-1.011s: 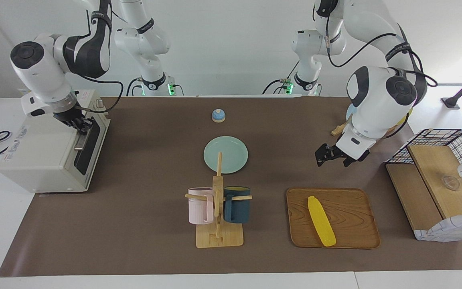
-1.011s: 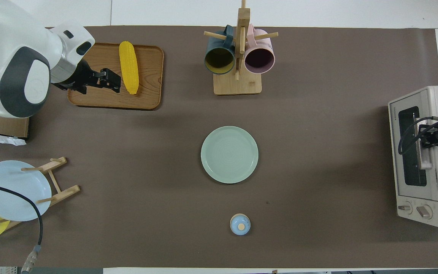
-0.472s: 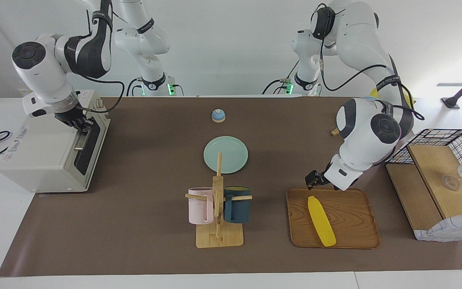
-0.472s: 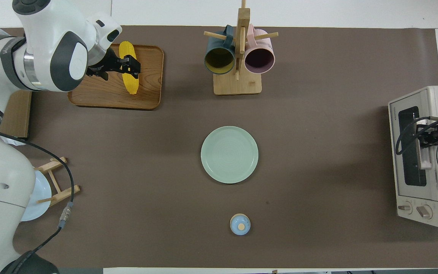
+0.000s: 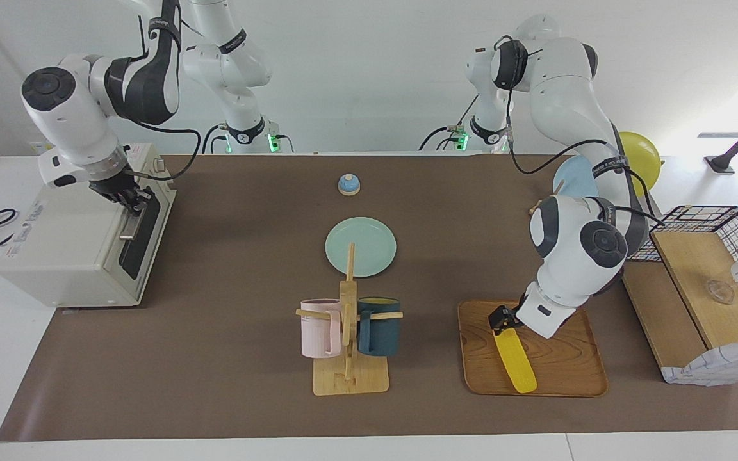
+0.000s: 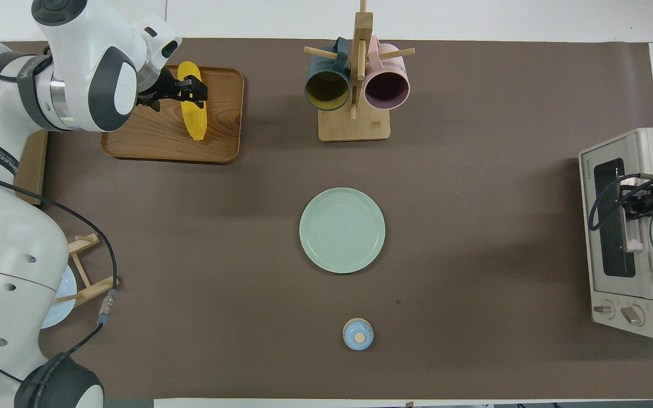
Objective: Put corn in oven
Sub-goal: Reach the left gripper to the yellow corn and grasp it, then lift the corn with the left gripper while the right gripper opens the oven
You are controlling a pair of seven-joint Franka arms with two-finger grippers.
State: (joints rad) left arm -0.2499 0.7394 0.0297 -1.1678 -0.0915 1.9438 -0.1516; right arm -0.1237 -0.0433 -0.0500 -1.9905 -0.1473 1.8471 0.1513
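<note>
I should next take hold of the yellow corn by its middle (image 6: 193, 103) with my left gripper, and then the corn should go into the oven (image 6: 614, 251).
The yellow corn (image 5: 516, 362) lies on a wooden tray (image 5: 567, 358) toward the left arm's end of the table; it also shows in the overhead view (image 6: 195, 116). My left gripper (image 5: 500, 318) is open and low over the corn, its fingers astride it (image 6: 190, 90); I cannot tell whether they touch it. The off-white oven (image 5: 68, 243) stands at the right arm's end with its dark glass door shut (image 6: 615, 221). My right gripper (image 5: 127, 195) is at the door's bar handle (image 6: 639, 205).
A mug rack (image 5: 348, 333) with a pink and a dark blue mug stands beside the tray. A green plate (image 5: 360, 246) and a small blue bell (image 5: 348, 184) sit mid-table. A plate rack (image 6: 85, 272), a wire basket (image 5: 708, 224) and a wooden box (image 5: 696, 301) stand at the left arm's end.
My left arm has shifted a little and come down over the corn on the tray. My right gripper has stayed at the oven handle.
</note>
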